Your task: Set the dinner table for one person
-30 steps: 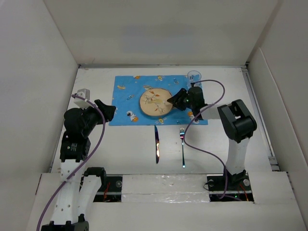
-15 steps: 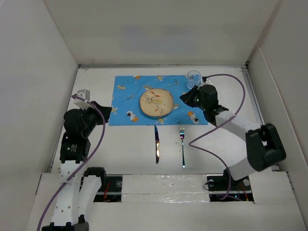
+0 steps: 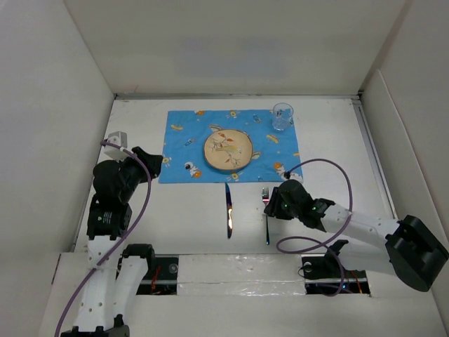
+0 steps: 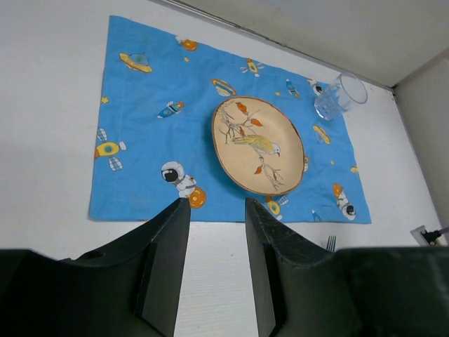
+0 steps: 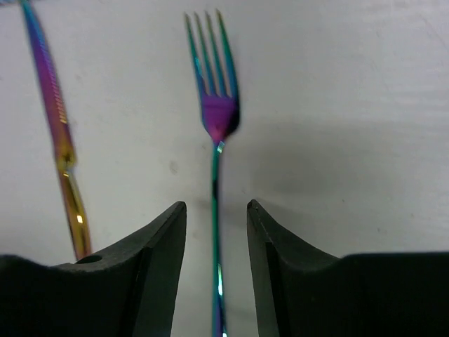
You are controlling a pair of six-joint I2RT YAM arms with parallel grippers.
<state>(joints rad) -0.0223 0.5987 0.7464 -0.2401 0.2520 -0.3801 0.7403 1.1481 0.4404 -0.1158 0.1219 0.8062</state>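
Note:
My right gripper's fingers are above the fork's handle (image 5: 217, 168) in the right wrist view. They should go down to the handle before they close on it.
The white dinner table (image 3: 175, 217) holds a blue cartoon placemat (image 3: 186, 137). On it are a round wooden plate (image 3: 228, 149) with a bird picture and a clear glass (image 3: 283, 116) at the far right corner. An iridescent knife (image 3: 229, 210) and fork (image 3: 267, 232) lie side by side in front of the placemat. My right gripper (image 3: 275, 205) is open, low over the fork; in the right wrist view its jaws (image 5: 216, 205) stand on either side of the fork's handle (image 5: 217, 168), with the knife (image 5: 52, 105) to the left. My left gripper (image 3: 156, 163) is open and empty at the placemat's left edge.
Upright white panels (image 3: 77, 105) border the table on the left, back and right. The left wrist view shows the placemat (image 4: 161, 91), plate (image 4: 258, 145), glass (image 4: 340, 96) and the fork's tines (image 4: 330, 243). The right arm's purple cable (image 3: 330, 210) loops over the table's near right.
My right arm has drawn back from the plate and glass toward the near edge and lowered its open gripper over the fork. The left arm has hardly moved.

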